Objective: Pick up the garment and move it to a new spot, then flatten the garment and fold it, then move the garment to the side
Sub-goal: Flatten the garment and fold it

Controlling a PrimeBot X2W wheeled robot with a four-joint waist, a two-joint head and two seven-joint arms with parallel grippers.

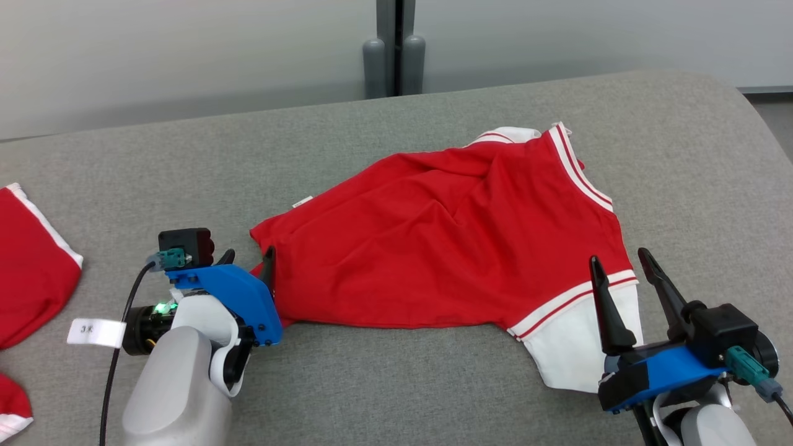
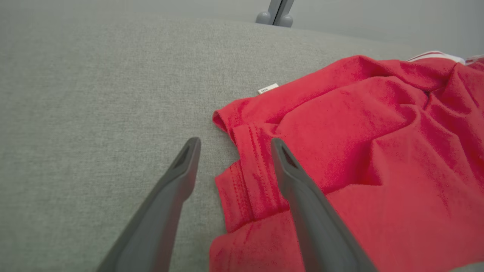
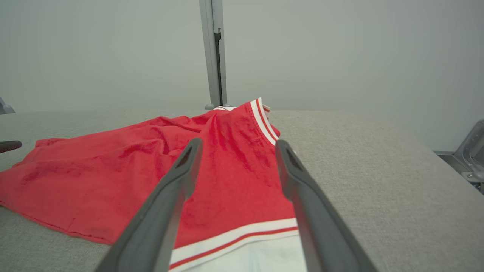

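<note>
My left gripper grabs the garment by its bunched hem edge (image 1: 258,271) next, where the cloth stands up in folds while the red body (image 1: 438,238) lies slack.
The garment (image 1: 446,248) is a red shirt with white, red-striped trim, lying rumpled on the grey table (image 1: 186,161). Its hemmed left corner (image 2: 249,166) lies between the fingers of my left gripper (image 1: 248,255), which stands open at the cloth's left edge. My right gripper (image 1: 619,260) is also open, hovering over the white sleeve (image 1: 576,347) at the shirt's right end. In the right wrist view the striped trim (image 3: 234,238) runs between the two dark fingers (image 3: 177,189) of my right gripper (image 3: 236,145). Nothing is gripped.
Other red and white cloth (image 1: 31,260) lies at the table's left edge. A grey post (image 1: 394,56) stands behind the table against a pale wall. A small white label (image 2: 267,88) pokes out beside the shirt's far edge. The table's rounded right edge (image 1: 762,124) falls away.
</note>
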